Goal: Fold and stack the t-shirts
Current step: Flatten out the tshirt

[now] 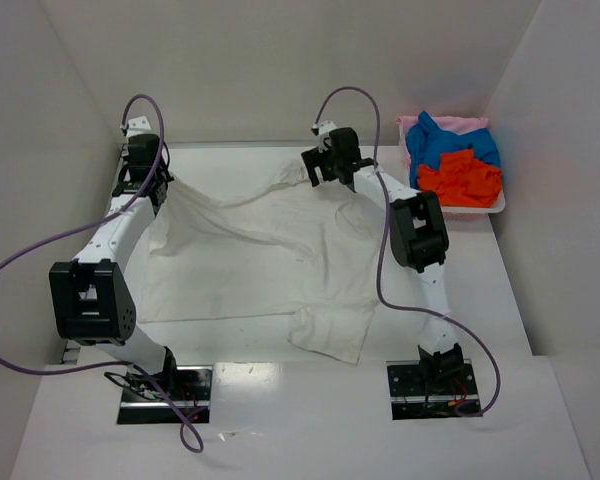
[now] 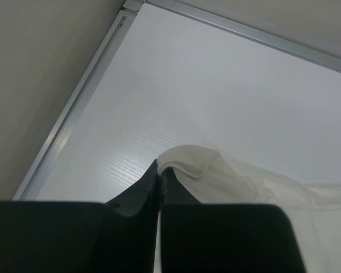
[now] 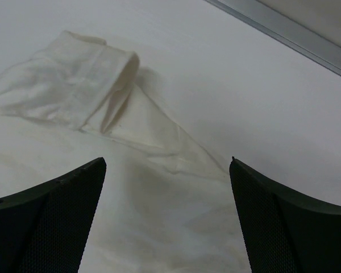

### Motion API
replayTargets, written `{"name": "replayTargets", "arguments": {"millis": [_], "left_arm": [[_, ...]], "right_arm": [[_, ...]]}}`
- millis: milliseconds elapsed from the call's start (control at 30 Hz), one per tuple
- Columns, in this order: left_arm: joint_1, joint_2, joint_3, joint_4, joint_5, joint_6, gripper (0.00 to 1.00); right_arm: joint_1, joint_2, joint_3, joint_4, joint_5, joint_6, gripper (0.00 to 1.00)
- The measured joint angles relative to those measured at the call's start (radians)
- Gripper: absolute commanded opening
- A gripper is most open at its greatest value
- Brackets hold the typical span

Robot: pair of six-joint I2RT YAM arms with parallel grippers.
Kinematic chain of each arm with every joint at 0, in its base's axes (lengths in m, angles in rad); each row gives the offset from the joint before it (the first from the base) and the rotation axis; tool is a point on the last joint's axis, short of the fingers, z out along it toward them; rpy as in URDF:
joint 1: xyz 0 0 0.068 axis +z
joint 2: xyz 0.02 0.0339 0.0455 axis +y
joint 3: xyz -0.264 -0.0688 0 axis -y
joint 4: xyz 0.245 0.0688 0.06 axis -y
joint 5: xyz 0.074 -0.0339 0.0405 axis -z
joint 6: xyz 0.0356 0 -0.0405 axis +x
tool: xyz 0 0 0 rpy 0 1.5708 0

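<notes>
The right gripper should next grab the far edge of the off-white t-shirt beside the rolled sleeve, opposite the left gripper, so that the t-shirt gets straightened for folding.
A large off-white t-shirt (image 1: 255, 255) lies spread across the table, wrinkled along its far edge. My left gripper (image 1: 152, 180) is at the shirt's far left corner, shut on a fold of the off-white cloth (image 2: 184, 162). My right gripper (image 1: 330, 170) hovers over the shirt's far right part, open, its two fingers (image 3: 57, 210) wide apart above the cloth with nothing between them. A rolled sleeve (image 3: 79, 85) lies just ahead of it. Blue (image 1: 450, 140), orange-red (image 1: 462, 180) and pale pink (image 1: 458, 123) t-shirts are piled at the far right.
The coloured shirts sit in a shallow white tray (image 1: 499, 205) by the right wall. White walls enclose the table on the left, back and right. A metal rail (image 2: 74, 108) runs along the table's far left edge.
</notes>
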Motion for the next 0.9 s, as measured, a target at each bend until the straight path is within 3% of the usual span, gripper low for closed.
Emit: {"name": "replayTargets", "arguments": {"millis": [667,900], "left_arm": [[0.000,0.026,0.000,0.000,0.018,0.003,0.00],[0.000,0.029,0.000,0.000,0.018,0.003,0.00]], "right_arm": [[0.055,0.137,0.124,-0.046,0.090,-0.057,0.93],[0.055,0.192,0.219,-0.068,0.091,-0.049,0.74]]}}
